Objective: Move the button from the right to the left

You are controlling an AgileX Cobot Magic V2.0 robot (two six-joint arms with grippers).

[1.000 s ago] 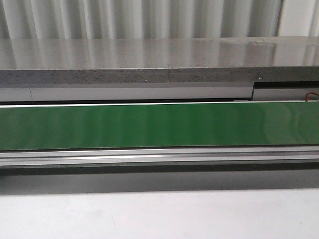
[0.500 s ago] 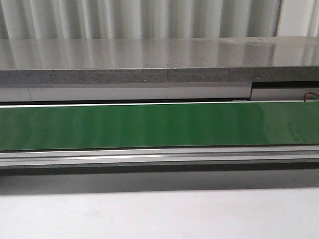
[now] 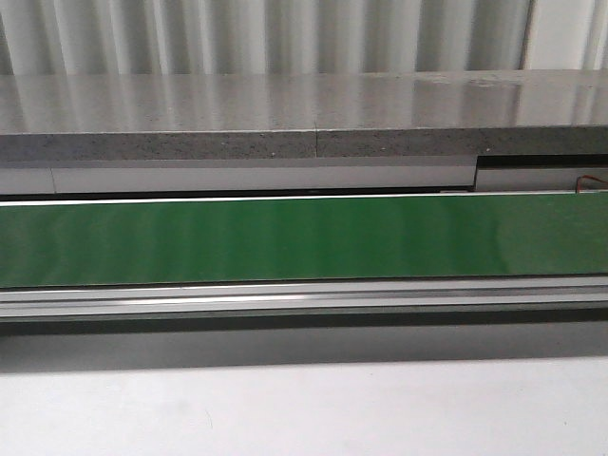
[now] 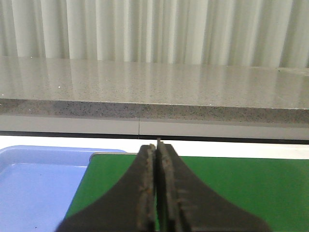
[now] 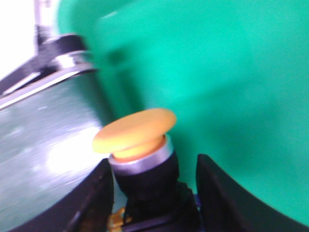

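My right gripper needs to wait to let go until I move the button onto the green belt. The button's dark body hangs off the belt.
The button [image 5: 135, 130] shows only in the right wrist view: a round yellow head, a silver ring and a black collar over a dark body. It stands tilted between the two black fingers of my right gripper [image 5: 153, 164]. The fingers flank its body close on both sides and appear shut on it. The view is blurred. My left gripper [image 4: 157, 145] is shut and empty, with its tips over the left end of the green belt [image 4: 241, 183]. Neither gripper nor the button shows in the front view.
A light blue tray [image 4: 38, 183] lies just left of the belt's end. The green belt [image 3: 304, 237] runs across the front view, with a metal rail before it and a grey stone counter [image 3: 285, 114] behind. A green surface [image 5: 231, 72] fills the background behind the button.
The front view has shifted slightly, so the counter seam now sits a little further left. Nothing else differs there.
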